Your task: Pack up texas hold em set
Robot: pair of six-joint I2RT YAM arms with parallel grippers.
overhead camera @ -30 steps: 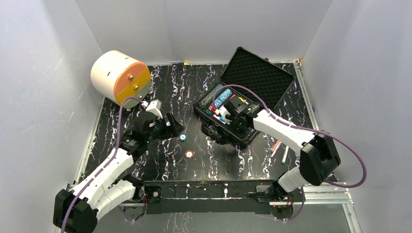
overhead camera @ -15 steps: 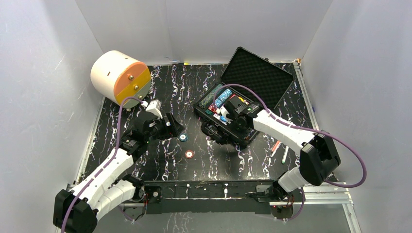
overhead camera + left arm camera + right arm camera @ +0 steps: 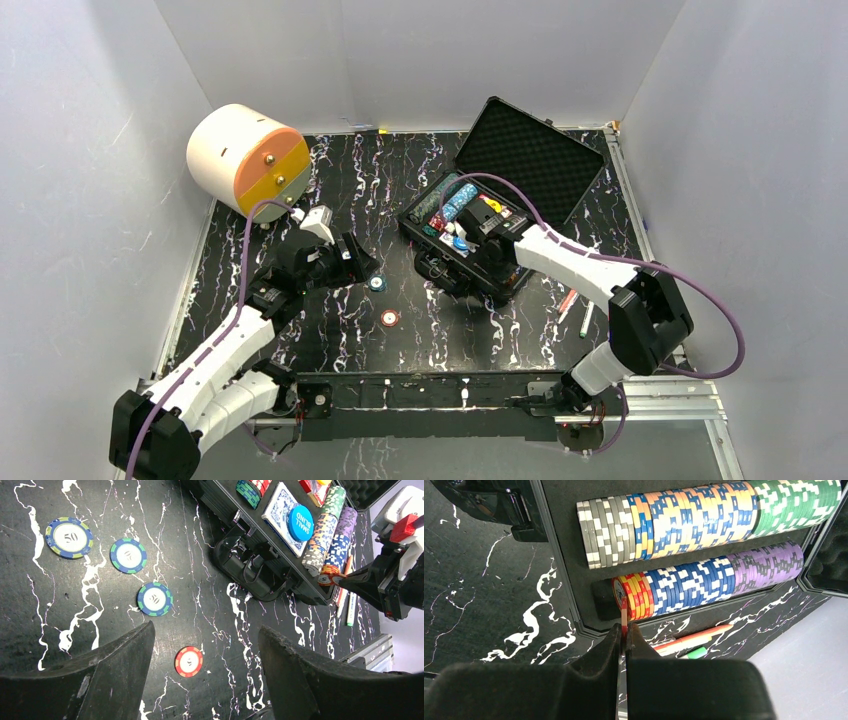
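My right gripper should open now, because the red chip's tip is over the slot at the open end of the row, so the chip would land there.
The black case (image 3: 470, 262) lies open at the right of the table, lid (image 3: 530, 155) up, with rows of multicoloured chips (image 3: 704, 520) and a card deck (image 3: 280, 507) inside. My right gripper (image 3: 625, 629) is shut on a red chip (image 3: 624, 611), held edge-on at the open end of the nearer chip row (image 3: 704, 577). It is hidden in the top view (image 3: 468, 236). My left gripper (image 3: 206, 632) is open and empty above the table, left of the case. Below it lie a red chip (image 3: 188, 661) and three blue-green chips (image 3: 154, 598).
A white-and-orange round drawer unit (image 3: 247, 160) stands at the back left. A red pen (image 3: 694, 636) and a green pen (image 3: 696, 653) lie on the table just right of the case. In the top view a teal chip (image 3: 376, 283) and a red chip (image 3: 389, 318) lie mid-table.
My right gripper has shifted slightly left over the case's near side with the red chip. The left arm has not moved.
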